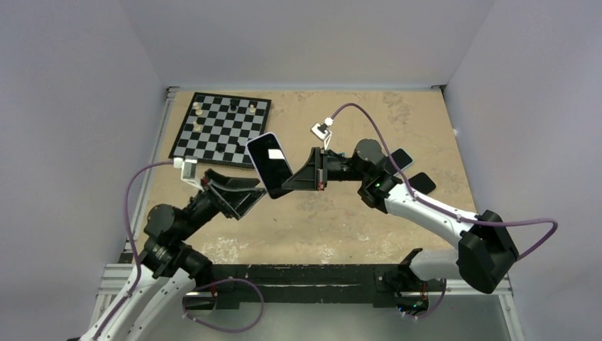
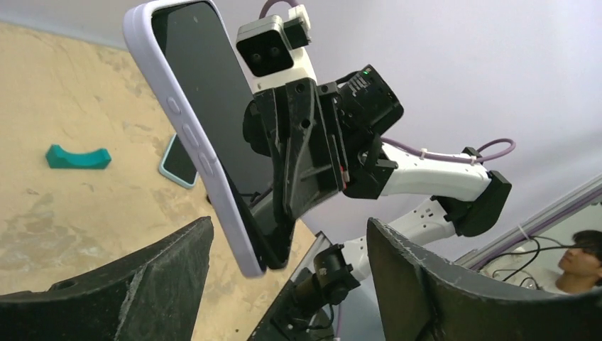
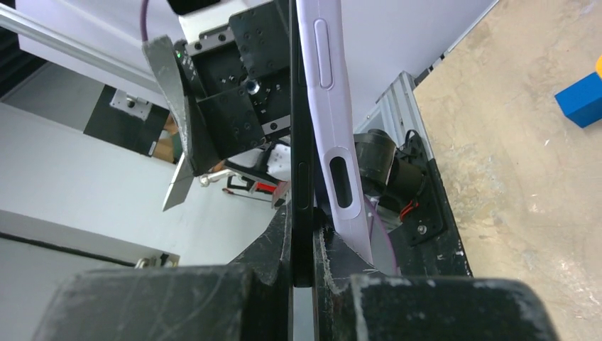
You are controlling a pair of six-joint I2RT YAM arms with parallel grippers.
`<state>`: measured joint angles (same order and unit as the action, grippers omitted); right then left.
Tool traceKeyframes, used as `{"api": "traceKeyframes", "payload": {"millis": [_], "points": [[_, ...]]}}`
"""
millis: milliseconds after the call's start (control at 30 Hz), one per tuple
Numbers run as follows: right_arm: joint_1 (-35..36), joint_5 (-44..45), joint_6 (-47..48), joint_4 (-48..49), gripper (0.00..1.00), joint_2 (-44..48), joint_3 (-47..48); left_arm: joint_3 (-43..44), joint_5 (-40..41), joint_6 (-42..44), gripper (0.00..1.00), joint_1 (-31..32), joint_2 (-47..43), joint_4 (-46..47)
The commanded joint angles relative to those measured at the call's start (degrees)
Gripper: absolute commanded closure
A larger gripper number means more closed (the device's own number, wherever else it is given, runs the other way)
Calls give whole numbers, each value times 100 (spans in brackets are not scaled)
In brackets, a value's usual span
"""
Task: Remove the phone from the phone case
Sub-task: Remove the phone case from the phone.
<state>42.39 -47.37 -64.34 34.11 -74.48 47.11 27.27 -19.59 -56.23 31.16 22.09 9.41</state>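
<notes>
The left gripper grabs the lavender case (image 2: pixel 186 131) by its button-side edge near the clamped end (image 2: pixel 235 238) next, which leaves the black phone free to slide out.
A black phone (image 1: pixel 270 165) in a lavender case is held up in the air over the table's middle, screen facing the top camera. My right gripper (image 1: pixel 289 186) is shut on the phone's lower corner. In the right wrist view the pads (image 3: pixel 280 245) clamp the bare black phone edge (image 3: pixel 301 142), and the lavender case (image 3: pixel 330 106) splays away from it at the near end. My left gripper (image 1: pixel 245 193) is open just left of the phone. In the left wrist view the case (image 2: pixel 186 131) hangs between my spread fingers (image 2: pixel 145 284) without touching them.
A chessboard (image 1: pixel 220 128) with a few pieces lies at the back left. Two dark phones (image 1: pixel 402 158) lie on the table behind the right arm. A teal block (image 2: pixel 78 157) and a teal-cased phone (image 2: pixel 179 162) lie on the table. A blue block (image 3: pixel 582 99) sits at the left.
</notes>
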Motion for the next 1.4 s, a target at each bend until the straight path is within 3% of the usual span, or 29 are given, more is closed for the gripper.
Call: {"api": "traceKeyframes", "payload": {"millis": [0, 167, 333, 467, 600, 767, 1100, 1367], "points": [[-175, -418, -76, 435, 100, 387, 185, 244, 231, 1068, 19, 4, -792, -1357], [-190, -477, -210, 536, 100, 428, 298, 166, -307, 1095, 36, -4, -683, -1080], [-188, -457, -567, 998, 100, 313, 271, 215, -841, 956, 33, -1, -221, -188], [-190, -495, -948, 1517, 100, 229, 235, 238, -972, 967, 48, -3, -44, -52], [-187, -526, -1066, 1636, 100, 206, 236, 154, -989, 913, 56, 2, -33, 58], [-188, -521, -1116, 1725, 100, 192, 228, 205, -1024, 898, 56, -2, 165, 180], [-179, -535, -1289, 2030, 100, 46, 186, 303, -1047, 801, 43, 8, 449, 330], [59, -506, -1312, 2071, 100, 76, 172, 481, -149, 955, 60, 2, 555, -529]]}}
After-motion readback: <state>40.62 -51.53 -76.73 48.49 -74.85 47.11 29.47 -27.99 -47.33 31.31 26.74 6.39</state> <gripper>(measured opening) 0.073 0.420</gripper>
